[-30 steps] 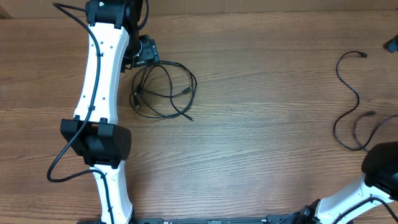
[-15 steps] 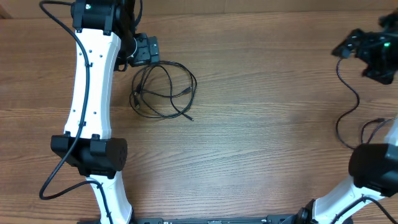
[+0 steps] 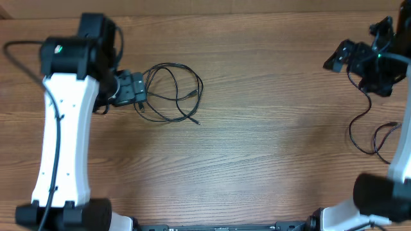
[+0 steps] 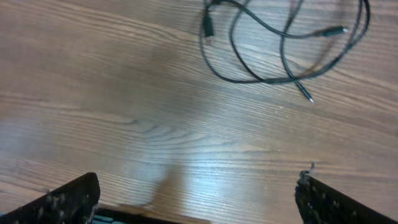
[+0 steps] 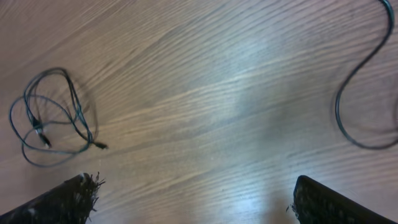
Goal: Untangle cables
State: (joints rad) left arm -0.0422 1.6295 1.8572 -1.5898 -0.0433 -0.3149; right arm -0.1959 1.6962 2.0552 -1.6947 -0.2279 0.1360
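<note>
My left gripper is to grab the tangle by a bare cord loop next. The connector ends will stay free to untangle the cables.
A tangle of thin black cables (image 3: 172, 93) lies on the wooden table left of centre; it also shows in the left wrist view (image 4: 283, 46) and small in the right wrist view (image 5: 53, 118). A separate loose black cable (image 3: 367, 112) snakes along the right edge, seen too in the right wrist view (image 5: 360, 93). My left gripper (image 3: 131, 90) is open and empty, just left of the tangle. My right gripper (image 3: 343, 56) is open and empty, high at the far right near the loose cable's top end.
The wooden table (image 3: 270, 147) fills the view. The white left arm (image 3: 61, 141) runs down the left side and the right arm's base (image 3: 376, 199) sits at the lower right corner.
My left gripper has moved from the tangle's upper left down to its left side. My right gripper has come into view at the upper right and shifted left.
</note>
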